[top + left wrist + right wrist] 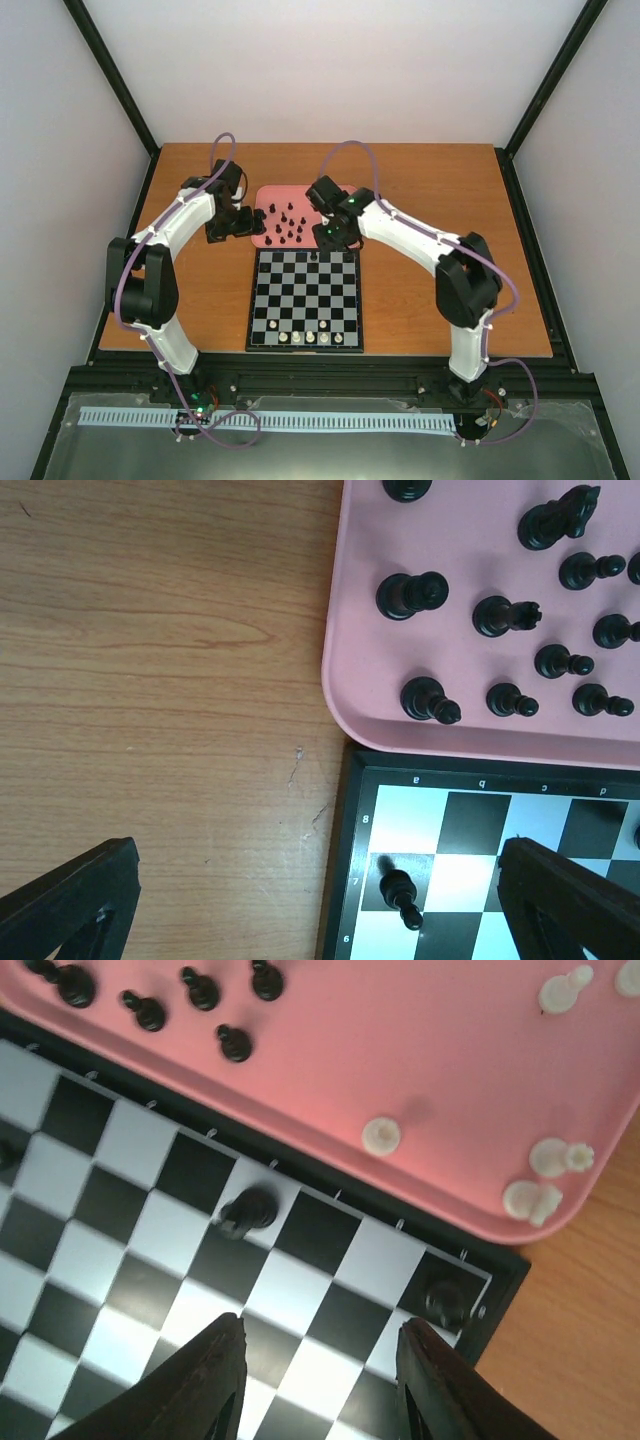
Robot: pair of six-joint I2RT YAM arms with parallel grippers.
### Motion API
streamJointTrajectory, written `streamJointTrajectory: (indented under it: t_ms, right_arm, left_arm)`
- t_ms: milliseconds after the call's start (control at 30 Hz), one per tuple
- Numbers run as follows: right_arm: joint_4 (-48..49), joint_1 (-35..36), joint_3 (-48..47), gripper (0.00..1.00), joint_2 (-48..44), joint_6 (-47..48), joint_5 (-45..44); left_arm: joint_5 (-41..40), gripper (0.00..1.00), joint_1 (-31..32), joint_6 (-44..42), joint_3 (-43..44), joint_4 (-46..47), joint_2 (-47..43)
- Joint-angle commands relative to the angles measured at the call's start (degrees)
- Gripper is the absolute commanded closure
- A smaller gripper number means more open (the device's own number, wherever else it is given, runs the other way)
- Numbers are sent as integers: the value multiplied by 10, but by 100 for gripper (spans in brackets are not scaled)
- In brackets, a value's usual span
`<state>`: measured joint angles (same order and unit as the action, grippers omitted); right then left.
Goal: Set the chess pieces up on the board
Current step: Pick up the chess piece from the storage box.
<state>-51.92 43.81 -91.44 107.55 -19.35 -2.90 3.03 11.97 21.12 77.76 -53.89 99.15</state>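
The cream-white piece needs to be picked up next by its top part [381, 1135] with my right gripper. The base of the piece is then free to stand on a board square.
The board [305, 295] lies at the table's middle with several white chess pieces [311, 338] on its near row. Two black pieces stand on the far row. My left gripper [238, 222] hovers open over the board's far left corner. In the left wrist view its fingers [70, 900] straddle a black pawn [400, 895] standing on the board [470, 825] without touching it. My right gripper [335, 238] is open above the far right squares. Nothing is between its fingers [205, 1380]. A black piece [245, 1210] and a corner piece [445, 1303] stand beyond them on the board [300, 1290].
A pink tray [262, 200] sits right behind the board with several black pieces [410, 593] in it. Its right end [430, 1050] has white pieces [380, 1135]. Bare wood table [430, 200] surrounds both, and black frame posts stand at the corners.
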Motion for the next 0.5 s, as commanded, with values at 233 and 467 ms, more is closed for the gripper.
streamJointTrajectory:
  t_ms: [233,467]
  right_arm:
    - [13,-54,-105,59,139,35,3]
    - [7,-68,-159,59,199,62,36]
  left_arm:
    - [3,0,2,1,25,-4,3]
    - [7,0,2,2,34,-4,25]
